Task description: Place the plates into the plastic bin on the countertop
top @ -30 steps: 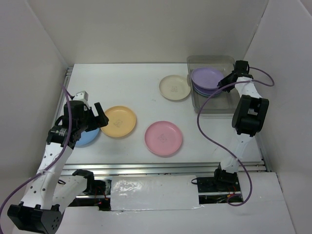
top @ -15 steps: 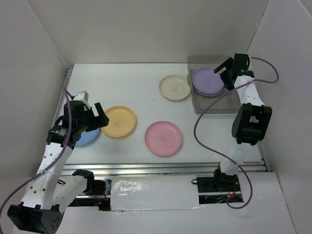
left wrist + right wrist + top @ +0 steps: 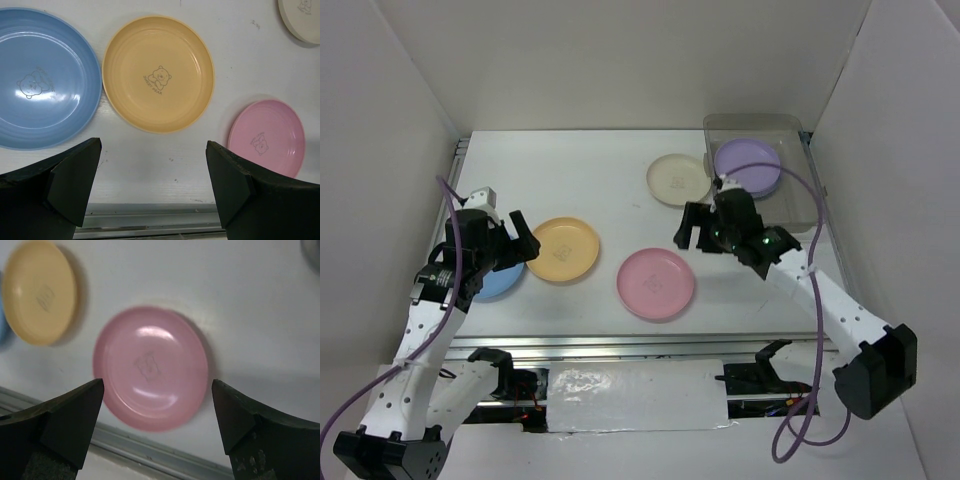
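The pink plate needs its flat base free to settle on the lilac plate (image 3: 748,165), so my right gripper will grip it by its rim (image 3: 657,317) next.
A lilac plate (image 3: 748,165) lies in the translucent grey plastic bin (image 3: 790,205) at the countertop's (image 3: 590,170) back right. The cream plate (image 3: 678,179) sits just left of the bin. On the countertop lie the pink plate (image 3: 656,283) (image 3: 150,367) (image 3: 267,137), the yellow-orange plate (image 3: 563,249) (image 3: 158,74) and the blue plate (image 3: 498,283) (image 3: 42,80). My right gripper (image 3: 703,228) (image 3: 157,387) hovers open and empty above the pink plate's far right side. My left gripper (image 3: 505,238) (image 3: 154,150) hangs open and empty between the blue and yellow-orange plates.
White walls enclose the countertop on the left, back and right. A metal rail (image 3: 660,343) (image 3: 150,455) runs along the near edge. A purple cable (image 3: 810,300) trails along the right arm.
My right gripper opened over the bin, left the lilac plate inside, then swung left and nearer, over the pink plate. The left arm barely moved.
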